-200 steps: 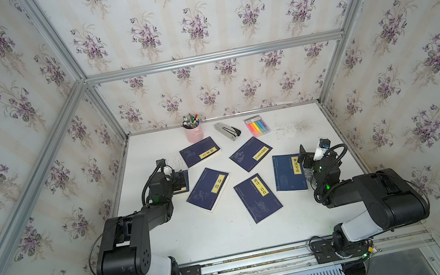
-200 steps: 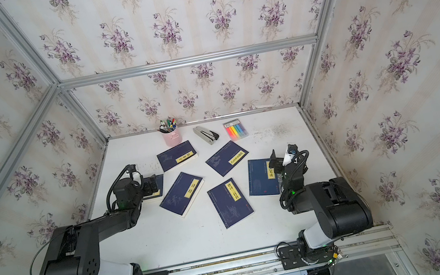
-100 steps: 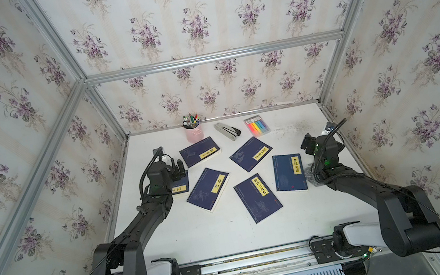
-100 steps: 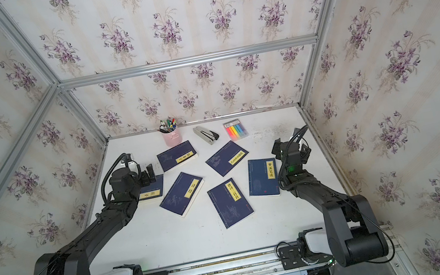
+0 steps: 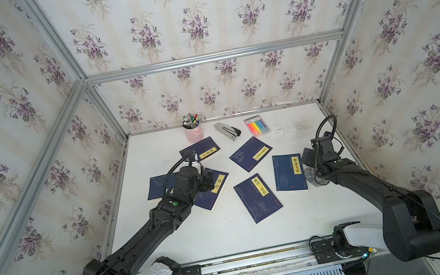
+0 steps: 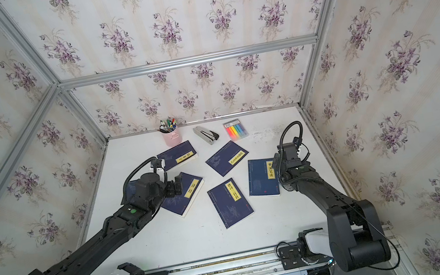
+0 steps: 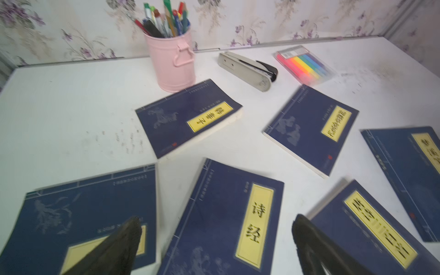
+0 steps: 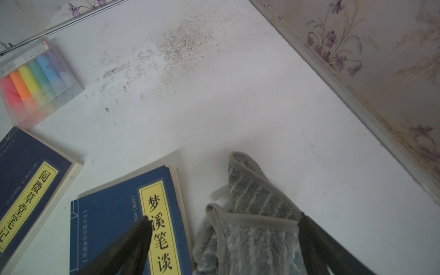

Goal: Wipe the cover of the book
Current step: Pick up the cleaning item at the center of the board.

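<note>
My right gripper grabs the crumpled grey cloth point(image 5: 311, 174) across its bunched middle next, leaving loose folds around the fingers to wipe the book's cover.
Several dark blue books with yellow title labels lie flat on the white table point(image 5: 229, 234). My left gripper point(image 5: 208, 179) point(image 7: 216, 228) hangs open above one left of centre point(image 7: 221, 214) point(image 6: 191, 192), with nothing between its fingers. The rightmost book point(image 5: 289, 173) point(image 8: 114, 221) has a crumpled grey cloth point(image 8: 257, 214) point(image 5: 311, 174) on the table right beside it. Over that spot my right gripper point(image 5: 306, 156) point(image 8: 225, 226) is open. One finger is over the book's label and the other past the cloth, which lies between them ungripped.
At the back stand a pink pen cup point(image 5: 193, 132), a grey stapler point(image 5: 227, 130) and a box of coloured highlighters point(image 5: 257, 126). Other books lie at the left point(image 5: 157, 186), back point(image 5: 199, 151) and centre point(image 5: 258, 197). The right wall rail point(image 8: 345, 95) runs close to the cloth.
Both arms have unfolded and reached forward. The left gripper has moved right from the leftmost book to the one beside it. The right gripper has come over the cloth. Both stayed open.
</note>
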